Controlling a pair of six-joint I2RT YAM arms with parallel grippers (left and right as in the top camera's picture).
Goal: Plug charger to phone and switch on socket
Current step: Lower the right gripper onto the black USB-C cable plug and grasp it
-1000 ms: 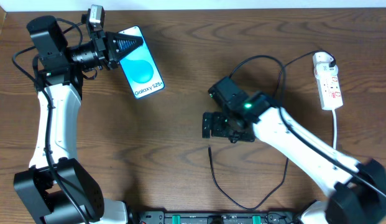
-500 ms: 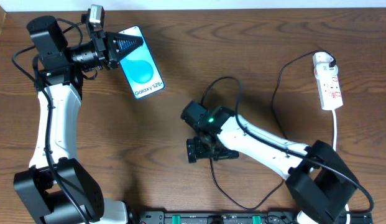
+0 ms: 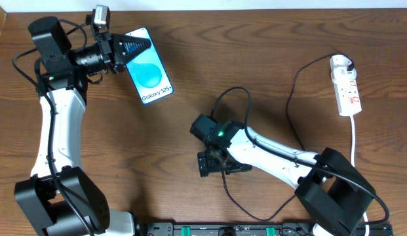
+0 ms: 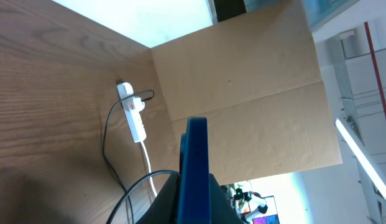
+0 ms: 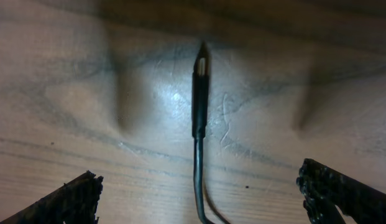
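My right fingers, apart from their shadows on the wood, would miss the charger (image 5: 200,104); they must lower first, then close.
The phone (image 3: 151,68), its blue screen reading "Galaxy S25+", is held off the table at the far left, with my left gripper (image 3: 143,46) shut on its upper end. In the left wrist view the phone (image 4: 194,155) shows edge-on between the jaws. The white socket (image 3: 345,84) lies at the far right. The charger (image 3: 296,105), a thin black cable, runs from it and loops round the front. Its plug tip (image 5: 201,62) lies flat on the wood. My right gripper (image 3: 218,164) hovers over that end, wide open (image 5: 202,196), with the cable between its fingers (image 5: 68,199) untouched.
A thicker black robot cable (image 3: 232,95) arches over my right arm. A black rail (image 3: 223,229) runs along the table's front edge. In the left wrist view the socket (image 4: 132,109) lies before a cardboard panel (image 4: 242,81) past the table.
My right arm has swung left and toward the front, ending over the charger's free end. The left arm and phone have not moved.
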